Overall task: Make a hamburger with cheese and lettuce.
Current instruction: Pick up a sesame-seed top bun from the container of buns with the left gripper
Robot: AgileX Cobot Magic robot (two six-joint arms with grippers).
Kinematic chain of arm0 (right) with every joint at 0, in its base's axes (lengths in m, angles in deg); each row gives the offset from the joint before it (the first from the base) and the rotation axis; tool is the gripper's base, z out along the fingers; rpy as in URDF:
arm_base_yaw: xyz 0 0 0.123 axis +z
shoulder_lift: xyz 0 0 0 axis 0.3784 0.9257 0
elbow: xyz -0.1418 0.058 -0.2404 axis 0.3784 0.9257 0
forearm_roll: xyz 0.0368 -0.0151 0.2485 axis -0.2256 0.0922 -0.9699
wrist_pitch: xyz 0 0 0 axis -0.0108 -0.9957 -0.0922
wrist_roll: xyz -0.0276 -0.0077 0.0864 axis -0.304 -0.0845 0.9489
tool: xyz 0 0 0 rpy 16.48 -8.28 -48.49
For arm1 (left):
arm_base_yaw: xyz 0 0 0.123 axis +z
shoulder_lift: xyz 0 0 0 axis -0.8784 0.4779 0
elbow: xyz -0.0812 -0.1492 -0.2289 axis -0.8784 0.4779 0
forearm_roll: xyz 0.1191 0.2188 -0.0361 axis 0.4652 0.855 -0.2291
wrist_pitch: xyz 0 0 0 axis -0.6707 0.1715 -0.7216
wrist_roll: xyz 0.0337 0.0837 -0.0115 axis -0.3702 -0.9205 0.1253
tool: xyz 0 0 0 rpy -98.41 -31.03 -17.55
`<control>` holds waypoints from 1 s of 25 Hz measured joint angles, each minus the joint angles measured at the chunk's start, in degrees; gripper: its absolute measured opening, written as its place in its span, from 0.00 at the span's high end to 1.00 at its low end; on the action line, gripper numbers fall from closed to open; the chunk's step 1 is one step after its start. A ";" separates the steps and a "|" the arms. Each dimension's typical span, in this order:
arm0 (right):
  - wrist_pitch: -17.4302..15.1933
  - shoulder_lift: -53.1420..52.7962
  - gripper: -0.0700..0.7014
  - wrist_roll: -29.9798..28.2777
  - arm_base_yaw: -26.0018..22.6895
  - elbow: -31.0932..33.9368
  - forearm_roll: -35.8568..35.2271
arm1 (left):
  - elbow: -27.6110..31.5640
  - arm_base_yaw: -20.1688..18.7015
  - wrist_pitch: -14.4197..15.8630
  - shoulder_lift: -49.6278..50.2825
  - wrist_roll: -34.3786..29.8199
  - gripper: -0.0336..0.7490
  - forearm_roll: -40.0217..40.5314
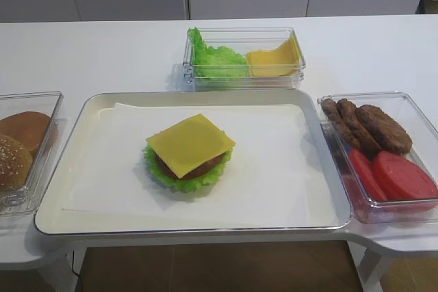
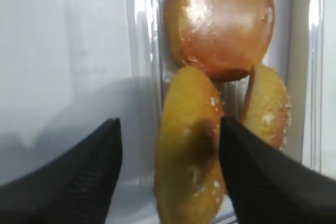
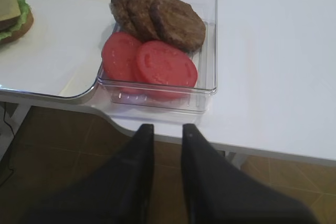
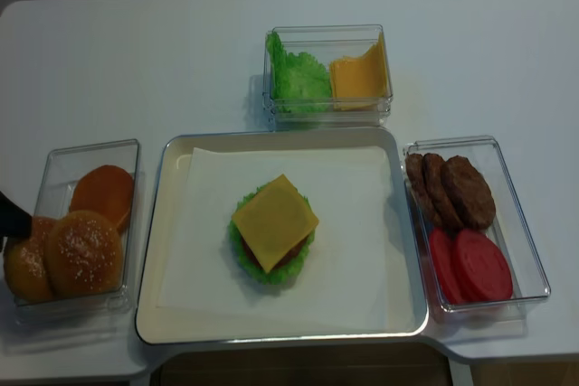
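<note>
The sesame-seed bun stands on end, and its upturned edge is narrower than the bun's broad domed side, so I should next grab the bun across that edge with my left gripper.
The hamburger sits in the middle of the paper-lined tray with no bun on top. Its square yellow cheese lies over the brown patty, and the frilly lettuce rims the stack below. My left gripper is open over the bun box. A sesame bun stands on edge between its fingers, close to the right one and apart from the left. My right gripper hangs off the table's front edge with a narrow empty gap.
The bun box at the left holds a plain bun and sesame buns. A back box holds loose lettuce and cheese slices. The right box holds patties and tomato slices.
</note>
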 joint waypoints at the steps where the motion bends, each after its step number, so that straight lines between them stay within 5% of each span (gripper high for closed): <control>1: 0.00 0.00 0.73 0.00 0.00 0.00 0.00 | 0.00 0.00 0.00 0.00 -0.27 0.40 -0.79; 18: 0.00 0.00 0.72 0.00 0.00 0.00 0.00 | 0.00 0.00 0.00 -0.10 0.96 0.43 0.30; 25: 0.00 0.00 0.72 0.00 0.00 0.00 0.00 | 0.00 0.00 0.00 -0.10 0.73 0.55 -0.21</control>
